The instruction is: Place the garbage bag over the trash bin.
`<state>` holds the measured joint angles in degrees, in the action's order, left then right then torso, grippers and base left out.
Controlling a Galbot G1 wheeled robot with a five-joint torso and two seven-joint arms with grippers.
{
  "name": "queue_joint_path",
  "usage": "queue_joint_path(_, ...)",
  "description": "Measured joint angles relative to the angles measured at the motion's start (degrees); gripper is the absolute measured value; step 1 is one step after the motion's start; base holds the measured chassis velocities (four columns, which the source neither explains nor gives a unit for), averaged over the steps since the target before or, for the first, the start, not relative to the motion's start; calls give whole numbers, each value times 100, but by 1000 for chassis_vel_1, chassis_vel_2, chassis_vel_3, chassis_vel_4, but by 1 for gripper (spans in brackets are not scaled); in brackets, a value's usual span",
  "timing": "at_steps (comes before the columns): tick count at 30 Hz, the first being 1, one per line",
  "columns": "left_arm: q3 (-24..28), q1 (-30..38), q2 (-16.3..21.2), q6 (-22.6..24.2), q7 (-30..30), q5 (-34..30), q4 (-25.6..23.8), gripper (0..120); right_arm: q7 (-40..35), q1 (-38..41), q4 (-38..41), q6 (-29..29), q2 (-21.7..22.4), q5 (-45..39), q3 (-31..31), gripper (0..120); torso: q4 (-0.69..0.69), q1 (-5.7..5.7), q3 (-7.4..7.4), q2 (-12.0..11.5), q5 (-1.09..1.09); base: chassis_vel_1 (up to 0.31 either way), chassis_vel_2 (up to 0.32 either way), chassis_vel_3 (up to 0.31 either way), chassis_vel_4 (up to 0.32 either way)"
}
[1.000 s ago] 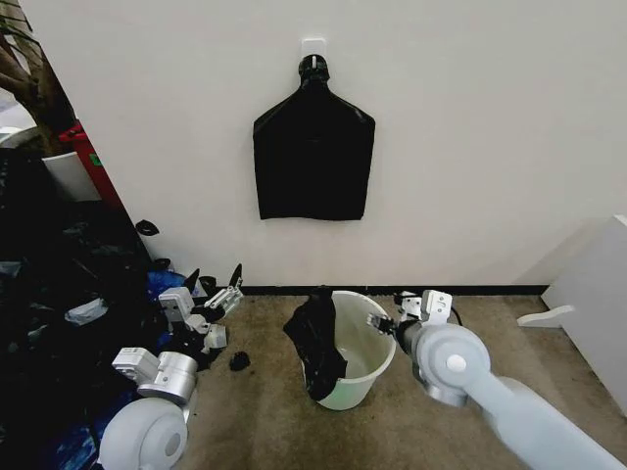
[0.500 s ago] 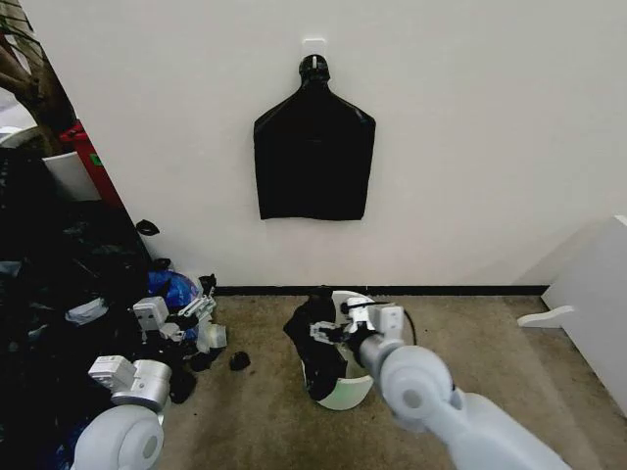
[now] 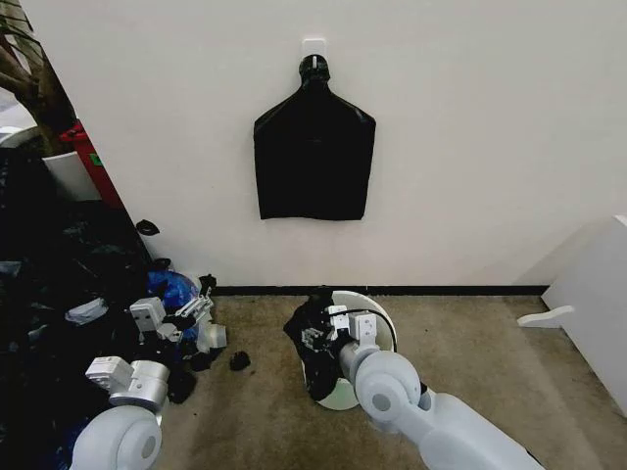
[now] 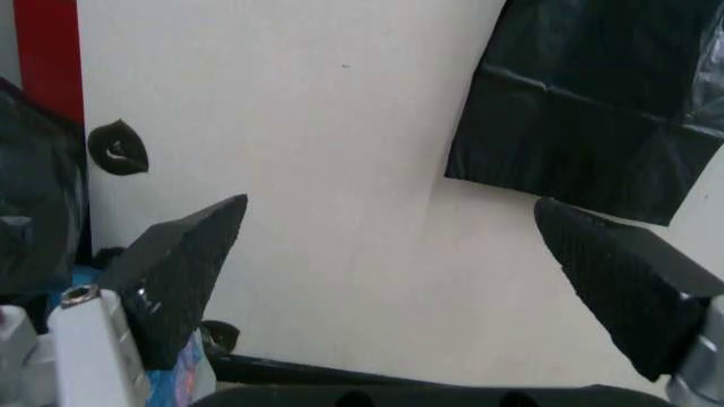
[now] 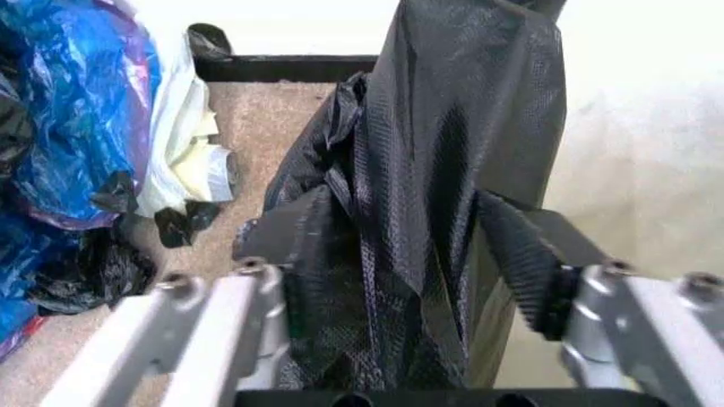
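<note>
My right gripper grabs the bag's raised hanging fold (image 3: 321,337) next, where the loose bag bunches narrow, since the garbage bag (image 3: 310,345) hangs slack over the bin's rim.
The cream-white trash bin (image 3: 385,320) stands on the floor near the wall. The glossy black garbage bag (image 3: 310,345) hangs bunched over the bin's left rim and down its outside. My right gripper (image 3: 329,329) reaches across the bin's mouth to the bag. In the right wrist view the right gripper (image 5: 391,233) is closing, one finger on each side of a hanging fold of the bag (image 5: 453,170). My left gripper (image 3: 194,309) hovers to the left by the heap of bags, and the left wrist view shows it (image 4: 396,280) open and holding nothing.
A flat black bundle (image 3: 314,157) hangs from a hook on the wall above the bin. A big heap of dark and blue bags (image 3: 78,294) fills the left side. A white cabinet (image 3: 598,304) stands at the right. Bare carpet lies right of the bin.
My right arm has swung left from the bin's right side across its mouth to the bag. The left gripper has drawn back a little to the left.
</note>
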<state>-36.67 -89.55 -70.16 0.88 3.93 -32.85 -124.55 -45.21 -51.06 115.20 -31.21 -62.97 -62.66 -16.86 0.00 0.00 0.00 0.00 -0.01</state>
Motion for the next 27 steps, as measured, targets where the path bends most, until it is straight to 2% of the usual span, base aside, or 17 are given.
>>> queue_joint_path(6,149,20,-15,-11,-9,31,0,100,-124,-8,10,114,47,2,7,19,0,0,0,0,1,0,0,0,0)
queue_joint_path(7,149,20,-15,-11,-9,31,0,100,-124,-8,10,114,47,2,7,19,0,0,0,0,1,0,0,0,0)
queue_joint_path(12,409,51,-34,-12,-13,143,6,100,-173,-38,77,144,119,2,70,0,0,0,0,0,2,0,0,0,0)
queue_joint_path(23,1321,210,40,40,8,539,187,100,-157,-255,464,154,313,-108,489,0,0,0,0,0,3,0,0,0,0)
queue_joint_path(27,1672,295,129,222,79,744,281,100,-71,-392,556,140,348,-150,697,0,0,0,0,0,2,0,0,0,0)
